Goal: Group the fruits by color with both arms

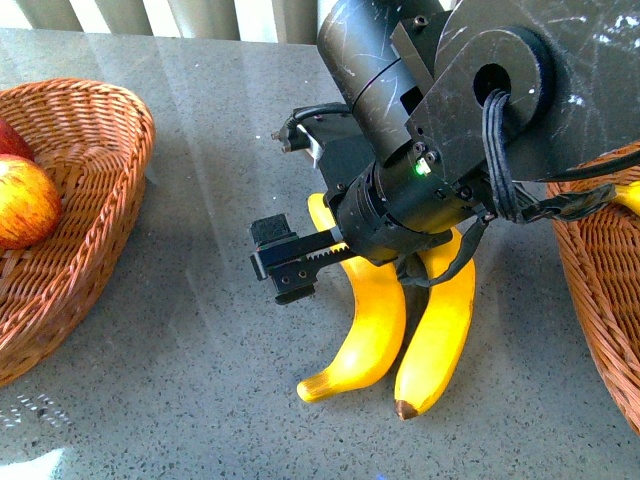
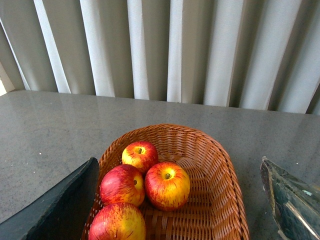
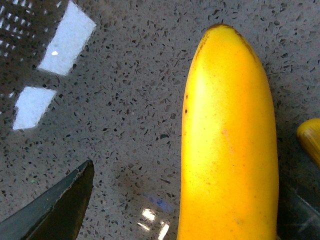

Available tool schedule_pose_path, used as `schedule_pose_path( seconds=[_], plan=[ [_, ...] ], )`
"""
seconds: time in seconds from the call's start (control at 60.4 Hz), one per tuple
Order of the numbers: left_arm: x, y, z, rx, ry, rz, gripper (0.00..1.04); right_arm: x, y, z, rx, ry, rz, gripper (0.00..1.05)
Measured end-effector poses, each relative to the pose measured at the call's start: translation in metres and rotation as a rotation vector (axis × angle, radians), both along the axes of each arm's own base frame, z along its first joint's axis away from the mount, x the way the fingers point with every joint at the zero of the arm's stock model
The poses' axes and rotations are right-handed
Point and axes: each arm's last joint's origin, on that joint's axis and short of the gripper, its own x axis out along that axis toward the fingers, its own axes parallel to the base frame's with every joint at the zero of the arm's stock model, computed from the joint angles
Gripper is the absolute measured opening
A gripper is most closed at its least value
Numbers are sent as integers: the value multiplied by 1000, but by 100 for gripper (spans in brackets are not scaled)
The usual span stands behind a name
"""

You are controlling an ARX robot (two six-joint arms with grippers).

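The banana will be picked up next by its curved body with my right gripper, so that the yellow fruit gets sorted into its basket.
Two yellow bananas lie side by side on the grey table, one to the left of the other. My right gripper is open and low over their far ends; one black toothed finger shows left of them. In the right wrist view the open jaws straddle one banana, and the second banana shows at the edge. My left gripper is open and empty above the left wicker basket, which holds several red-yellow apples. Two of those apples show in the front view.
The left basket stands at the table's left side. A second wicker basket stands at the right edge with a yellow banana tip in it. Grey vertical blinds run behind the table.
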Motion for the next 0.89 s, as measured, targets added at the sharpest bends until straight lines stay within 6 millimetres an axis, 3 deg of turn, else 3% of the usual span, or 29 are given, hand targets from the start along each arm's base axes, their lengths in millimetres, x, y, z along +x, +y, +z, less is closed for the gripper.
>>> schedule_pose_path(
  seconds=[0.364,0.514,0.63,0.712,0.779,0.895],
  plan=[
    [0,0,0,0,0,0,96,0,-6,-1,28,-14,-46,41],
    [0,0,0,0,0,0,96,-3,-13,13,122,-44,-74,36],
    [0,0,0,0,0,0,96,-7,-25,50,230,-145,-114,36],
    [0,0,0,0,0,0,96,-14,-49,87,288,-285,-191,36],
    [0,0,0,0,0,0,96,-22,-86,108,287,-388,-304,36],
    [0,0,0,0,0,0,96,-36,-144,119,287,-432,-435,36]
  ],
)
